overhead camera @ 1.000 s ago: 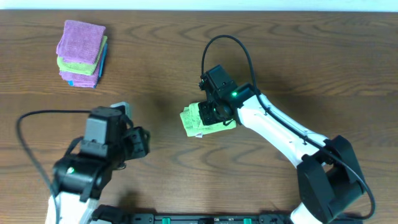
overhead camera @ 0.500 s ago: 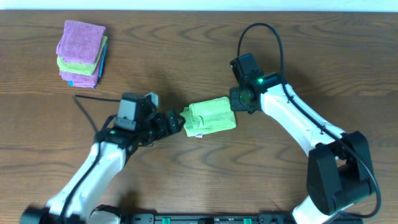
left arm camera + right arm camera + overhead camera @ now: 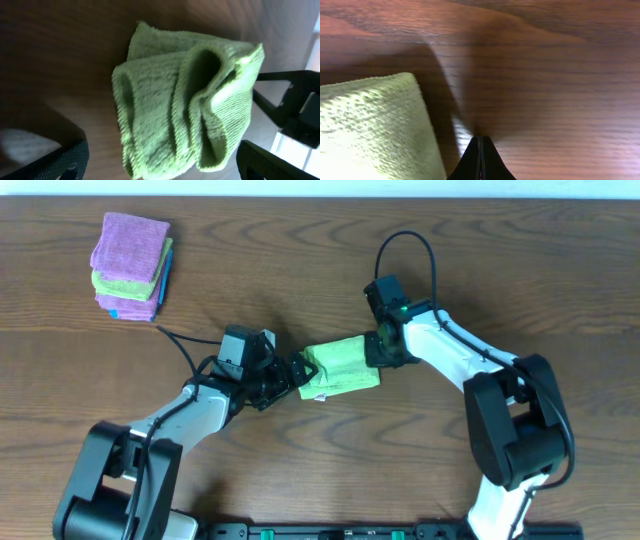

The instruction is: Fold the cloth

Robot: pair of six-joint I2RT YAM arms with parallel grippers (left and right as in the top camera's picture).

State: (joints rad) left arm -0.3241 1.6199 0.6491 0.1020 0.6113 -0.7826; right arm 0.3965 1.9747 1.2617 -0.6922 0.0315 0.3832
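Next, my left gripper grabs the green cloth's end point(image 3: 311, 375) point(image 3: 163, 149) across all its folded layers, to set it, still folded, on the stack.
A folded green cloth point(image 3: 340, 366) lies in a small bundle at the middle of the wooden table. My left gripper point(image 3: 296, 371) is open at the cloth's left end, its fingers point(image 3: 60, 162) on either side of the folded layers point(image 3: 185, 110), not closed on them. My right gripper point(image 3: 381, 352) is shut and empty, its tip point(image 3: 480, 159) pressed to the table just right of the cloth's right edge point(image 3: 375, 125).
A stack of folded purple, green and blue cloths point(image 3: 131, 264) sits at the far left corner. Both arms meet around the middle of the table; the right arm's cable point(image 3: 405, 250) loops above it.
My left arm has swung in from the front left to the cloth's left end. My right gripper has let go of the cloth, moved off it and come down at its right edge.
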